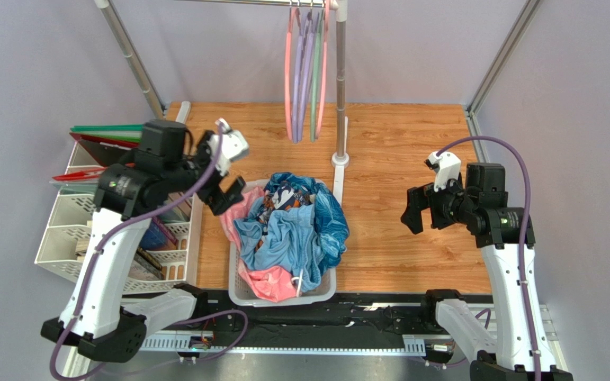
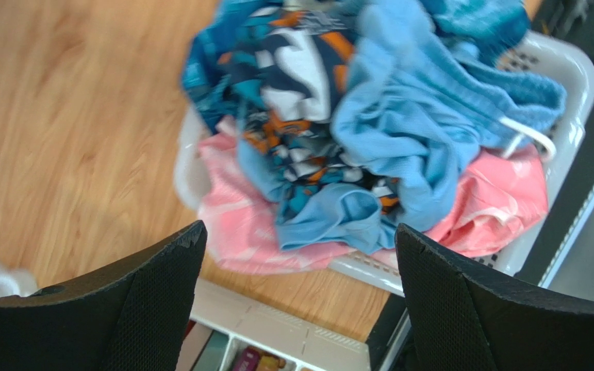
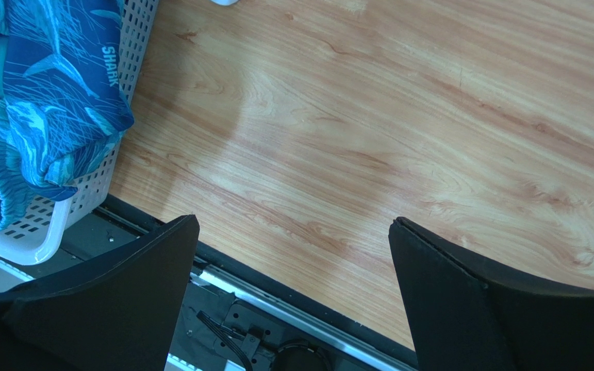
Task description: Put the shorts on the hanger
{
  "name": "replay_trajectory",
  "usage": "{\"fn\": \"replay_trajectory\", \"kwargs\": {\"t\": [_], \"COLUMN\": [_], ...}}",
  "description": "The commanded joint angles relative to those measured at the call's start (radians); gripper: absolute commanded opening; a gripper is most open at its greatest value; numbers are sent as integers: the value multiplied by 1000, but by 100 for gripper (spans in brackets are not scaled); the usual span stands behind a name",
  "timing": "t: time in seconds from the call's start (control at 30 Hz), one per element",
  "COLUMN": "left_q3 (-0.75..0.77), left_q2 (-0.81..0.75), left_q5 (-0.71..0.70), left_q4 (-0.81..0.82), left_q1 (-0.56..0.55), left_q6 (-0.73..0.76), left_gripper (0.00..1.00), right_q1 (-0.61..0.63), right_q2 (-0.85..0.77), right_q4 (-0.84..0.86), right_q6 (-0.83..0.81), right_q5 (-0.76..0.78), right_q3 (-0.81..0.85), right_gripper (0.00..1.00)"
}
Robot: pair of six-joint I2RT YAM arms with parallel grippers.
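The left gripper grabs the sky-blue shorts by the waistband's side (image 1: 306, 217) (image 2: 401, 51) next, away from the drawstring, which lets my right gripper help spread it for hanging.
The light sky-blue shorts (image 1: 284, 238) lie crumpled on top of the pile in a white laundry basket (image 1: 240, 295), with the white drawstring near the basket's front. They also show in the left wrist view (image 2: 424, 131). The salmon-pink hanger (image 1: 287, 79) hangs by its hook from the rail at the back. My left gripper (image 1: 225, 194) is open and empty, above the basket's left rim (image 2: 300, 228). My right gripper (image 1: 413, 210) is open and empty, over bare wood right of the basket (image 3: 294, 222).
A dark teal patterned garment (image 1: 328, 214) and a pink garment (image 1: 272, 282) share the basket. Purple hangers (image 1: 304, 79) and a grey-green hanger (image 1: 316, 79) hang beside the pink one. The rail's upright pole (image 1: 340, 95) stands behind the basket. A white storage rack (image 1: 69, 238) stands at the left.
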Motion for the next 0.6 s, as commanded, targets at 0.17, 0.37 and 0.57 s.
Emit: {"fn": "replay_trajectory", "kwargs": {"t": [0.17, 0.37, 0.57], "left_q3": [-153, -180, -199], "left_q2": [36, 111, 206], "left_q5": [70, 74, 55], "left_q4": [206, 336, 407], "left_q1": [-361, -420, -421], "left_q6": [105, 168, 227], "left_gripper": [86, 79, 78], "right_q1": [-2, -2, -2], "right_q2": [-13, -7, 1], "right_q4": [64, 67, 68], "right_q6": [48, 48, 46], "right_q5": [-7, 7, 18], "right_q3": [-24, -25, -17], "right_gripper": [100, 100, 100]}}
